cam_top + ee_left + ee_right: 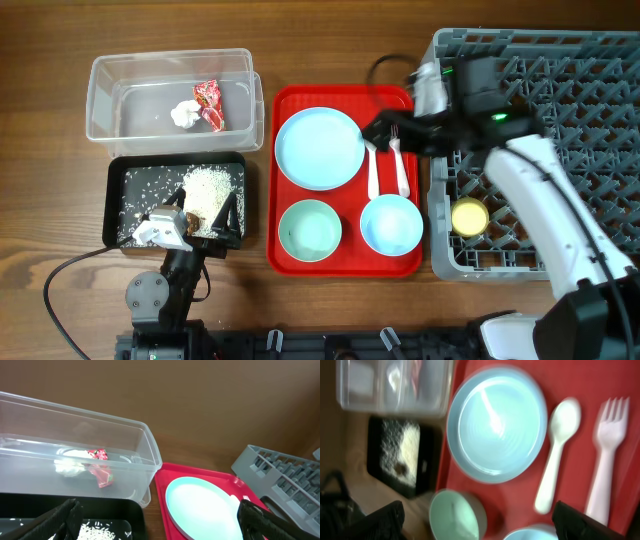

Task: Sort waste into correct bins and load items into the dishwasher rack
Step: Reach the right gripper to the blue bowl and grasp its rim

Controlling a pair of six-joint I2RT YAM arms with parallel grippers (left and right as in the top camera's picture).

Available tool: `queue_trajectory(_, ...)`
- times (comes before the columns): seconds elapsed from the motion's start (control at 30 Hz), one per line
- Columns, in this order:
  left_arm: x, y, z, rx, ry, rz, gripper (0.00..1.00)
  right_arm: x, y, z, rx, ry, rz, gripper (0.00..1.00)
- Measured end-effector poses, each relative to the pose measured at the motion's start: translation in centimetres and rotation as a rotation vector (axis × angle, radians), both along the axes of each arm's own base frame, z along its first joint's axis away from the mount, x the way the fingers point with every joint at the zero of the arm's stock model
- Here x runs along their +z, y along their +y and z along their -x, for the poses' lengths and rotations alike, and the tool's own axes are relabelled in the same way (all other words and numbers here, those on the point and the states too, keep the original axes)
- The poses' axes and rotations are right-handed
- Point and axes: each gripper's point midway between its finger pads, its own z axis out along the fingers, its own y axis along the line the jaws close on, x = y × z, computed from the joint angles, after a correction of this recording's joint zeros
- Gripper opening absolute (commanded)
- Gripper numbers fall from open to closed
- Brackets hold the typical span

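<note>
My right gripper grabs the light-blue bowl (391, 224) by one side of its rim next. The opposite edge stays free for loading into the dishwasher rack.
The clear tub (105, 80) holds the red wrapper (208, 95) and the white tissue (185, 114). The black tray (135, 175) holds rice (212, 185) with a brown scrap. The red tray (280, 255) carries the light-blue plate (320, 148), mint-green bowl (309, 229), light-blue bowl (391, 224), spoon (373, 172) and fork (399, 160). The yellow cup (469, 216) sits in the grey rack (590, 90). My left gripper (205, 210) is open and empty over the black tray. My right gripper (390, 130) is open and empty above the fork and the plate's right rim.
The left wrist view shows the tub (100, 440), wrapper (102, 472), tissue (67, 466), plate (205, 505) and rack (280, 475). The right wrist view, blurred, shows the plate (495, 422), spoon (557, 455), fork (607, 460) and mint bowl (452, 515). A black cable (70, 265) lies at front left.
</note>
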Motion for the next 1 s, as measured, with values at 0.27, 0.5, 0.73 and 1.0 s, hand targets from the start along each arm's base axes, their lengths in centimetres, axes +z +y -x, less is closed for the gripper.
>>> queue_trajectory(0.27,0.0,0.0,0.0,0.0,0.0,0.0,1.0,-2.5,7.3,8.1,0.207,0.055,0.213,0.91)
queue_trajectory(0.5,0.0,0.0,0.0,0.0,0.0,0.0,1.0,-4.0,3.1,9.1,0.03,0.141,0.421,1.0)
queue_trajectory(0.73,0.0,0.0,0.0,0.0,0.0,0.0,1.0,-5.0,-1.5,8.2,-0.078,0.064,0.63,1.0)
queue_trajectory(1.0,0.0,0.0,0.0,0.0,0.0,0.0,1.0,-9.2,-5.5,6.7,-0.119,0.08,0.646,0.96)
